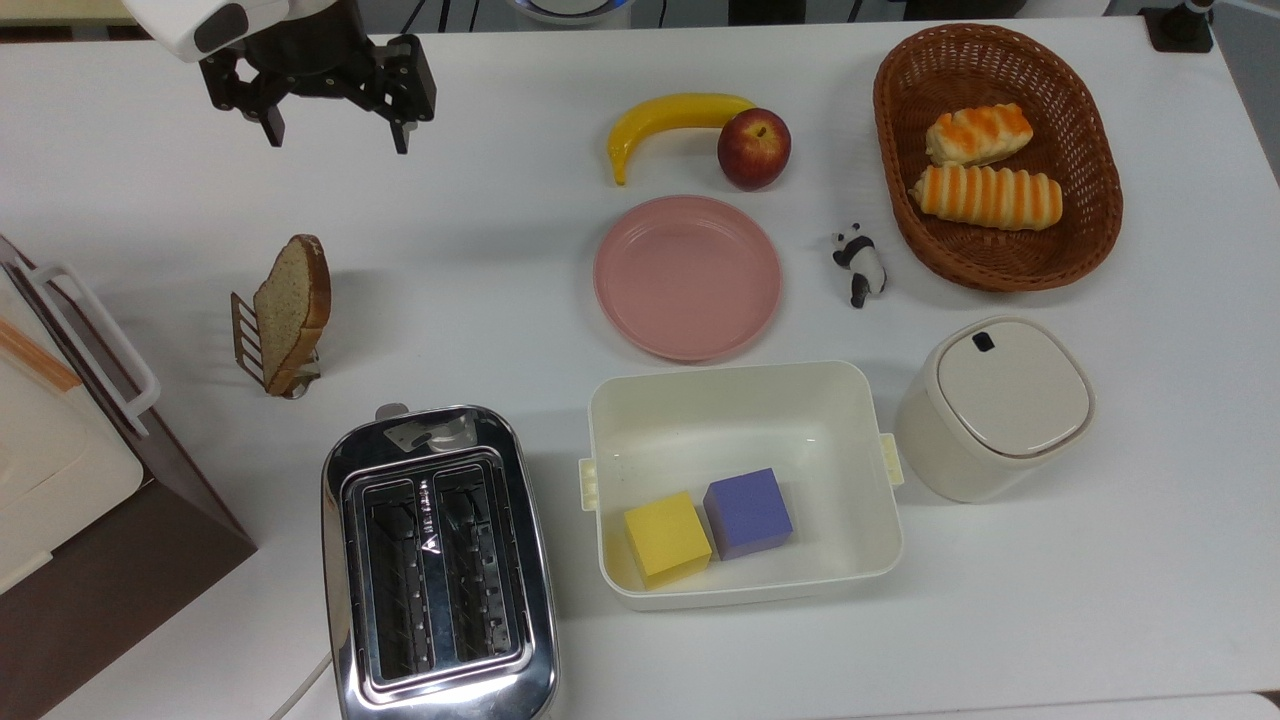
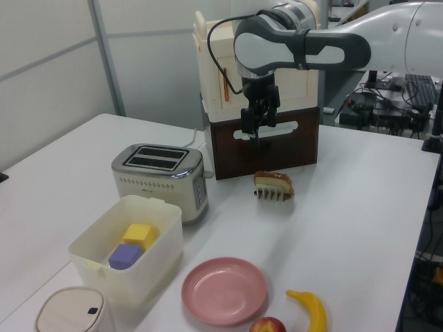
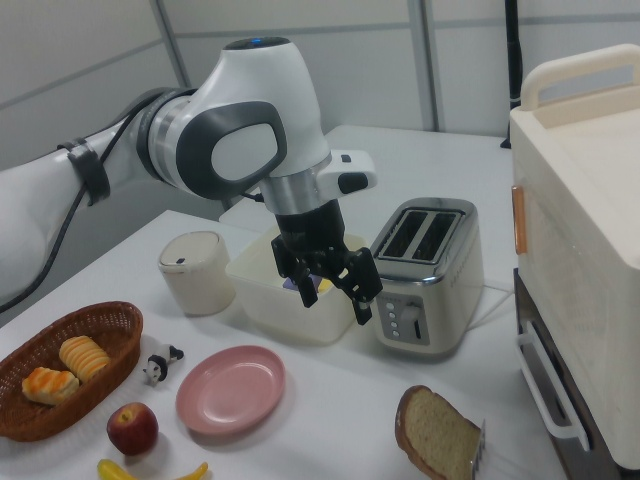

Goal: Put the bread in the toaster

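I should next grab the bread by its crust edge point(image 2: 271, 173) with my gripper. That leaves the bread's lower part free to enter the toaster point(image 2: 160, 176).
The bread point(image 1: 288, 312) is a tan speckled slice with a brown crust, leaning upright in a small wire rack point(image 1: 246, 338) in the top view's left. It also shows as the bread point(image 2: 273, 182) and the bread point(image 3: 437, 434). The chrome toaster point(image 1: 437, 565) stands nearer the top view's bottom edge, both slots empty; also the toaster point(image 2: 160, 176) and the toaster point(image 3: 425, 265). My gripper point(image 1: 336, 132) hangs open and empty above the table, beyond the bread toward the top view's upper edge. The gripper point(image 2: 256, 128) and the gripper point(image 3: 335, 300) point downward.
A pink plate point(image 1: 687, 276), banana point(image 1: 665, 122), apple point(image 1: 754, 148) and panda figurine point(image 1: 860, 264) lie mid-table. A wicker basket point(image 1: 1090, 150) holds two striped rolls. A white bin point(image 1: 745, 405) holds a yellow and a purple cube. A lidded container point(image 1: 995, 405) and a cream-and-brown appliance point(image 1: 80, 470) stand nearby.
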